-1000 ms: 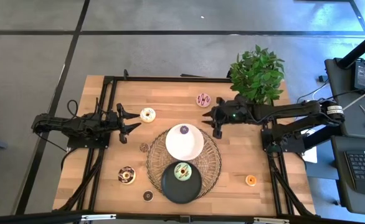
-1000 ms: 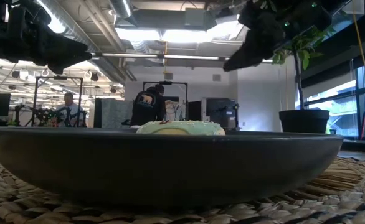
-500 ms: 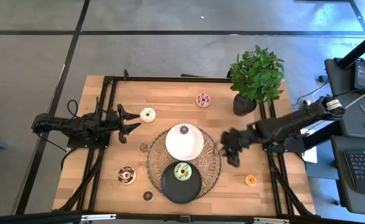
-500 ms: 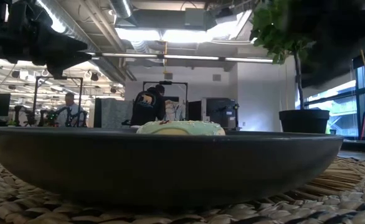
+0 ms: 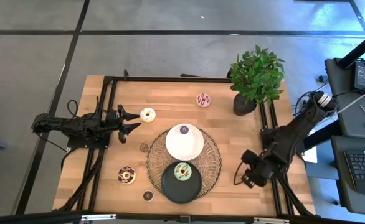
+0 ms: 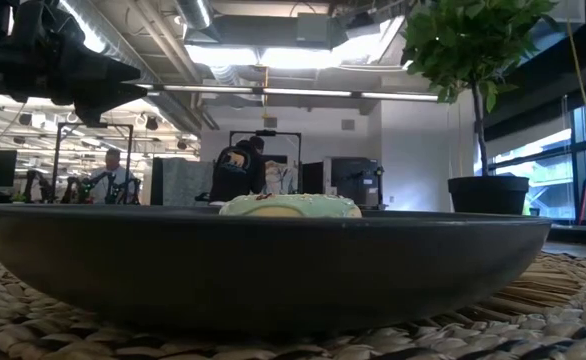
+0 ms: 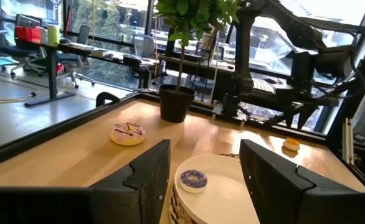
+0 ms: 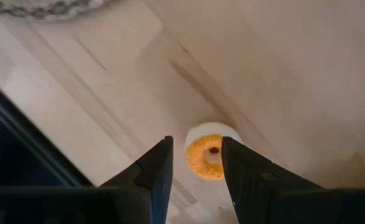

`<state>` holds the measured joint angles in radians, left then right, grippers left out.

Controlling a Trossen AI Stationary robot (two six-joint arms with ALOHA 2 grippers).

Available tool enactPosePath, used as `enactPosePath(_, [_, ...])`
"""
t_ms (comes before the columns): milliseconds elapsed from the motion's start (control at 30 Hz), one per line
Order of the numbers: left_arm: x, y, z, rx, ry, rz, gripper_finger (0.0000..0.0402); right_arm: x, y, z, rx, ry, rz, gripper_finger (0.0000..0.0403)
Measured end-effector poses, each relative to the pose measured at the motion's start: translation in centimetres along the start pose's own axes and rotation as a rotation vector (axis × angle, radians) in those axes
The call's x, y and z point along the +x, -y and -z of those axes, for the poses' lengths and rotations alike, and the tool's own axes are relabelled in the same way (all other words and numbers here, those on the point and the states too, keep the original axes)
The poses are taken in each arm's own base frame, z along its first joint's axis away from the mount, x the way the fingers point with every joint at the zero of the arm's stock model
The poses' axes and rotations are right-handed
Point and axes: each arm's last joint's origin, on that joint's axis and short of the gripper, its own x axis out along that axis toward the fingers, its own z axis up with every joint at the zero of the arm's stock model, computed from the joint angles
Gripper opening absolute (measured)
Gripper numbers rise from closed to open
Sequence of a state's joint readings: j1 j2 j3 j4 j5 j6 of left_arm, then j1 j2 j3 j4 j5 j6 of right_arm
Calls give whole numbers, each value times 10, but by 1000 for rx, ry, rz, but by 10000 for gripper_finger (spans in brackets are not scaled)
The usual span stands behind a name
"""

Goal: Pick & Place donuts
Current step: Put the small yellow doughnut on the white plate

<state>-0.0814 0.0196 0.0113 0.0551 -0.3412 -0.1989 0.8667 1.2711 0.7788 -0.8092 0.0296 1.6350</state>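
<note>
My right gripper will grab the mini orange donut by its iced ring (image 8: 202,163) beside the hole, to place it on the white plate.
My right gripper (image 5: 246,179) hangs open over the mini orange donut (image 8: 206,158) near the table's near-right corner. In the right wrist view its fingers (image 8: 157,168) stand on either side of the donut, which lies flat on the wood. My left gripper (image 5: 130,121) waits open at the left, beside the cream donut (image 5: 147,114). The pink-striped donut (image 5: 203,99) lies on the far wood. A mini purple donut (image 5: 184,130) sits on the white plate (image 5: 176,146), and the green donut (image 5: 182,171) sits on the black plate (image 5: 170,186). The chocolate donut (image 5: 127,175) lies near left.
Both plates rest on a round woven mat (image 5: 215,158). A potted plant (image 5: 257,74) stands at the far right. Two small brown donuts (image 5: 147,195) (image 5: 144,147) lie left of the mat. The black frame rails (image 5: 276,186) run close by my right gripper.
My right arm has swung from the far side, beside the pink-striped donut and the plant, toward the near-right corner. It has come down over the mini orange donut, with its fingers pointing down.
</note>
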Motion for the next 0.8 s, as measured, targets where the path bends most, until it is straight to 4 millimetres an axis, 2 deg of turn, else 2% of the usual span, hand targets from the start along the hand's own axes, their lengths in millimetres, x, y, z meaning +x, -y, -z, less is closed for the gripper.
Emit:
enactPosePath(267, [0, 0, 0, -23, 0, 1, 188, 20, 2, 23, 100, -85, 146, 138])
enactPosePath(633, [0, 0, 0, -24, 0, 1, 187, 47, 1, 26, 112, -50, 257, 138])
enactPosePath(800, [0, 0, 0, -24, 0, 0, 189, 55, -3, 27, 131, -48, 250, 135])
